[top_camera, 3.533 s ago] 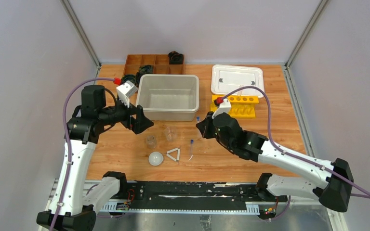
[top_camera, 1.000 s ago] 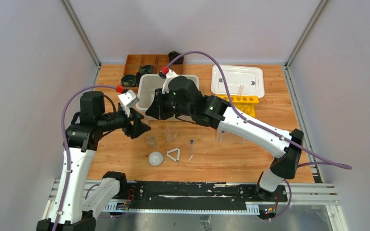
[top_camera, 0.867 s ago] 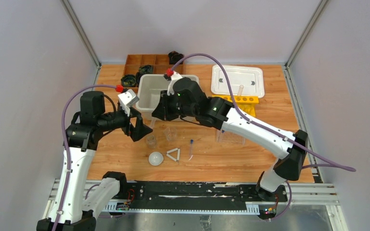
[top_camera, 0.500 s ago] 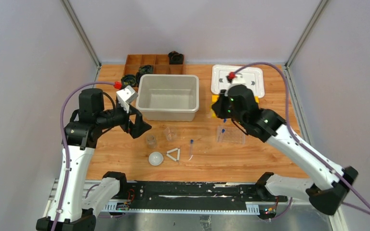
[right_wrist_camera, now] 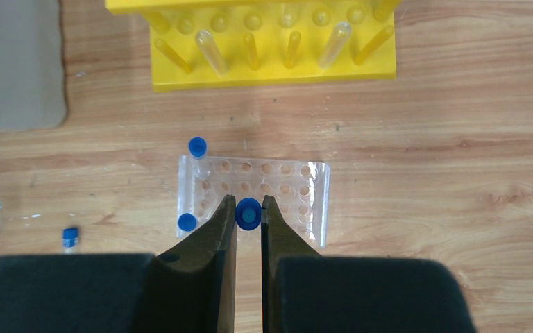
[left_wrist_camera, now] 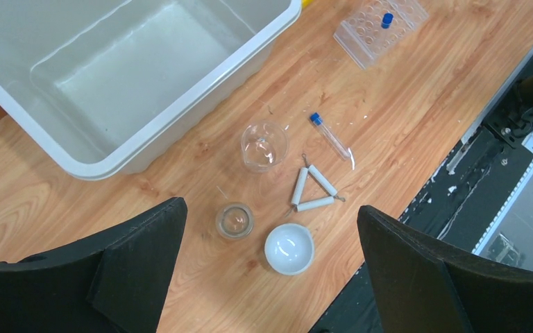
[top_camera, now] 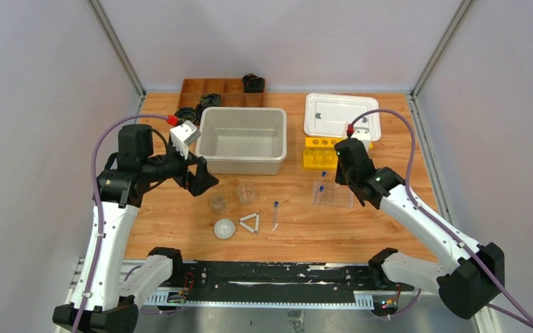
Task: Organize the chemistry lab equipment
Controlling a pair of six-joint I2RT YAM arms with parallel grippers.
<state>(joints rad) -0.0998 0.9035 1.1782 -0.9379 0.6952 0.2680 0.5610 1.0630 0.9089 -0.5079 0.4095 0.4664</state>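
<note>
My right gripper should keep the thin blue-capped tube, its cap above the standing caps, since released now it would fall short of the rack's far row. It should lower the tube about 8 cm and move it about 2 cm outward first, then let go.
My right gripper is shut on a thin blue-capped tube, held upright over the near part of the clear plastic rack. Two more capped tubes stand at the rack's left side. I cannot tell whether the held tube's lower end sits in a hole. My left gripper hangs open, high above two small beakers, a small white bowl, a white triangle and a loose tube lying on the wood. Behind the clear rack, the yellow rack holds some clear tubes.
A grey bin stands at the back centre, a white lid at the back right. A brown divided tray and black coiled objects sit behind the bin. The black rail runs along the near edge.
My right arm has swung from over the grey bin to the right and now sits over the clear rack with a tube. My left gripper has stayed wide open.
</note>
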